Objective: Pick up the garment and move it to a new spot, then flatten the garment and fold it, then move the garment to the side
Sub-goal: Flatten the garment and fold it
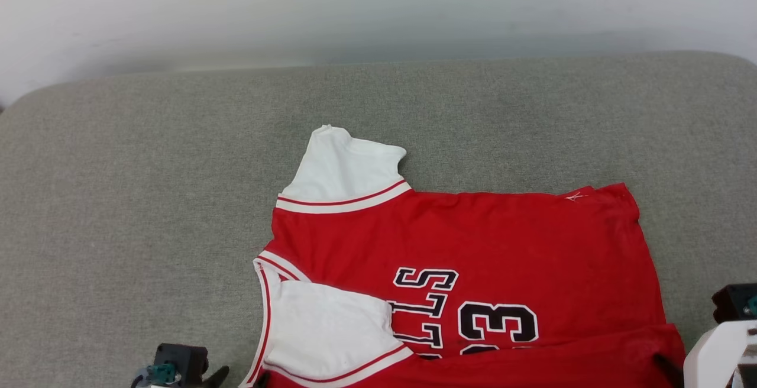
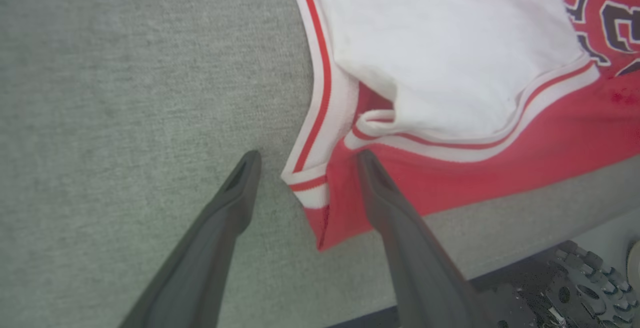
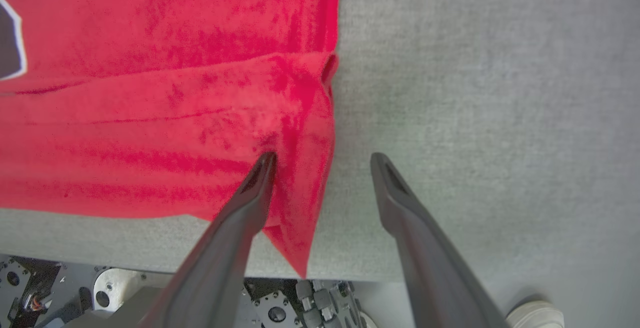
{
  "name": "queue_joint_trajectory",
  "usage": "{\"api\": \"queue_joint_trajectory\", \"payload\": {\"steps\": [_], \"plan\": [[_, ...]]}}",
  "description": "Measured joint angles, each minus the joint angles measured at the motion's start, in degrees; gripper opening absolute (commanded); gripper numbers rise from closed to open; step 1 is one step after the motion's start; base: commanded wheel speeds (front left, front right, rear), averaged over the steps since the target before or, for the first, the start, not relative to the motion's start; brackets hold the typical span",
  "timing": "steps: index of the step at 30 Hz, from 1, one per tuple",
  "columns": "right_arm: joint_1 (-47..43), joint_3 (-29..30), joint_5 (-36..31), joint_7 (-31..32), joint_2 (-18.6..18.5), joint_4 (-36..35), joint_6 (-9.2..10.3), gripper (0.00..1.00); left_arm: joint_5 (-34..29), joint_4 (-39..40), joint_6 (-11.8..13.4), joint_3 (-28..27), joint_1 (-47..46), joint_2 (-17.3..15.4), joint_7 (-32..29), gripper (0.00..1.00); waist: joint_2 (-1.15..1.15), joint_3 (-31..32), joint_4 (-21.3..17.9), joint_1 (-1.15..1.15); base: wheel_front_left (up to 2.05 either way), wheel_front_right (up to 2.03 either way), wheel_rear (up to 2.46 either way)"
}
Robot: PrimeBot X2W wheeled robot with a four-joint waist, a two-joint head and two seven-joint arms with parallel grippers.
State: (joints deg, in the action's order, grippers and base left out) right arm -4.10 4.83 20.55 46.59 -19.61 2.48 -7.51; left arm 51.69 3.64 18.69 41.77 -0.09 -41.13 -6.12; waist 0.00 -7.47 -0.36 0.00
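Observation:
I should pinch the bunched red hem corner (image 1: 665,356) with my right gripper next, where folds stick up, because the front of the jersey (image 1: 560,253) is flat on the tabletop.
The garment (image 1: 473,240) lies on the grey table, a red jersey with black letters and numbers, its collar to the left. One white sleeve (image 1: 343,169) points to the far side. The other (image 1: 331,329) is folded over the front, and the near edge is turned up onto the chest. My left gripper (image 2: 308,168) is open at the near collar corner (image 2: 315,193), which lies between its fingers. My right gripper (image 3: 324,160) is open at the near hem corner (image 3: 295,238); its left finger (image 3: 250,198) is above the red cloth. Both grippers (image 1: 239,376) (image 1: 674,370) sit at the head view's bottom edge.
The grey cloth-covered table (image 1: 148,199) has free room to the left, to the right and beyond the garment. A pale wall (image 1: 378,9) stands behind it. The table's near edge (image 3: 350,273) runs just under both grippers, with the robot's base (image 3: 280,308) below it.

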Motion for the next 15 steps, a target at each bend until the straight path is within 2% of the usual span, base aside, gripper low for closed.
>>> {"api": "queue_joint_trajectory", "payload": {"steps": [5, 9, 15], "plan": [[2.9, 1.6, -0.6, -5.7, 0.1, -2.5, 0.01, 1.00, -1.9, -1.2, -0.7, -3.2, -1.0, 0.9, 8.9, 1.00, 0.00, 1.1, -0.2, 0.00, 0.00, 0.00, 0.00], [4.7, 1.4, 0.2, -13.2, 0.7, -5.5, 0.00, 1.00, -4.3, -1.2, -2.1, -5.3, -2.6, 2.3, 17.0, 1.00, 0.00, 2.0, -0.3, 0.00, 0.00, 0.00, 0.00], [6.6, 0.7, 1.3, -25.6, 1.5, -8.3, 0.00, 1.00, -9.9, 0.6, -3.1, -9.4, -3.8, 5.0, 21.0, 1.00, 0.00, 2.5, -0.6, 0.00, 0.00, 0.00, 0.00]]}}
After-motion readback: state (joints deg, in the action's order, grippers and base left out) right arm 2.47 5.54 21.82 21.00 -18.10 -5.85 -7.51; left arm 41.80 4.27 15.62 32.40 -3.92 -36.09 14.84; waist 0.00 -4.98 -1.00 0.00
